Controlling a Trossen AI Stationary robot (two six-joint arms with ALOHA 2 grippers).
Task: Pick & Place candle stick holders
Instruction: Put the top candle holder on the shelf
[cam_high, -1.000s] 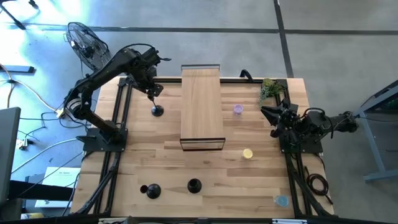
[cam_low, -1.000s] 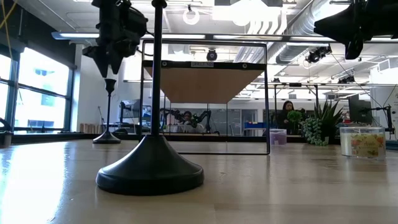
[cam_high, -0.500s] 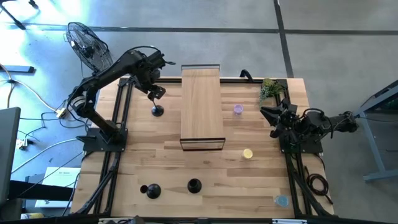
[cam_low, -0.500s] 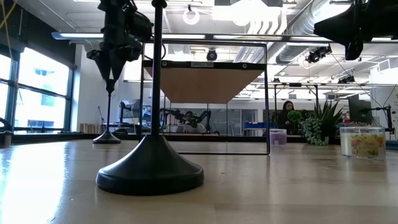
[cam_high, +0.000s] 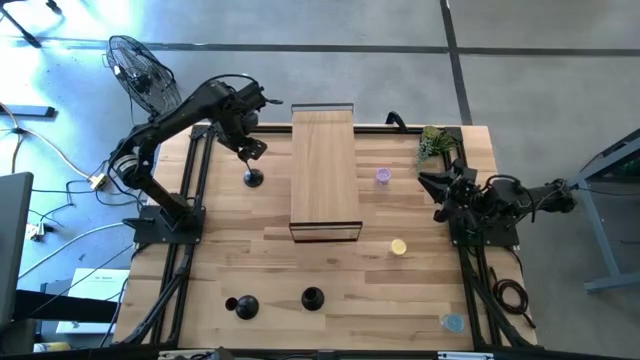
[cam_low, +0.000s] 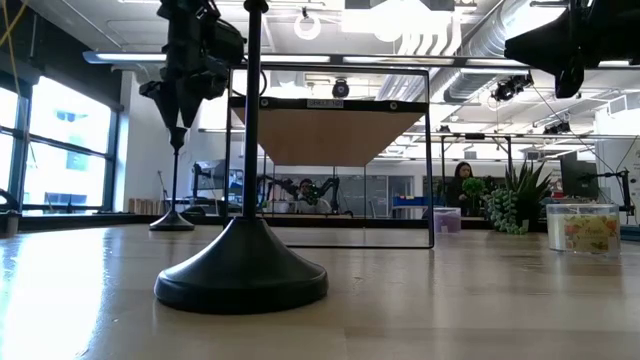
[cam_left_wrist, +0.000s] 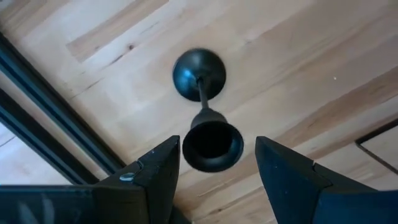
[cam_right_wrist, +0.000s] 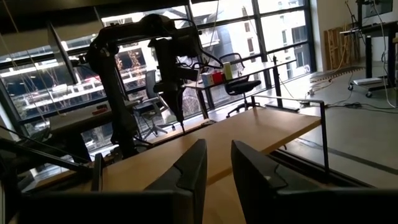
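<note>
I should move my left gripper lower before I close it on the holder. The holder's cup top (cam_left_wrist: 212, 146) looks small below my left gripper's fingers in the left wrist view, so it isn't time to close yet.
Three matte-black candle stick holders stand upright on their disc bases. One (cam_high: 253, 179) is at the far left beside the wooden shelf; its base (cam_left_wrist: 199, 74) rests on the table. Two more (cam_high: 243, 307) (cam_high: 312, 298) stand near the front edge, and one of them looms in the low view (cam_low: 240, 280). My left gripper (cam_high: 248, 148) is open and points down over the far holder, a finger on either side of its cup top (cam_left_wrist: 212, 144); I see no touch. My right gripper (cam_high: 440, 188) waits at the right edge, slightly open and empty.
A raised wooden shelf on a black frame (cam_high: 325, 175) stands mid-table, just right of the left gripper. A purple cup (cam_high: 382, 176), a yellow piece (cam_high: 398, 247), a blue piece (cam_high: 452, 322) and a green plant sprig (cam_high: 435, 142) lie on the right half. Black rails (cam_high: 190, 200) line the sides.
My left gripper has come down over the far holder, so that its fingers now stand around the cup top, which earlier showed just below them. It has kept still for the last half second. The holder has not moved.
</note>
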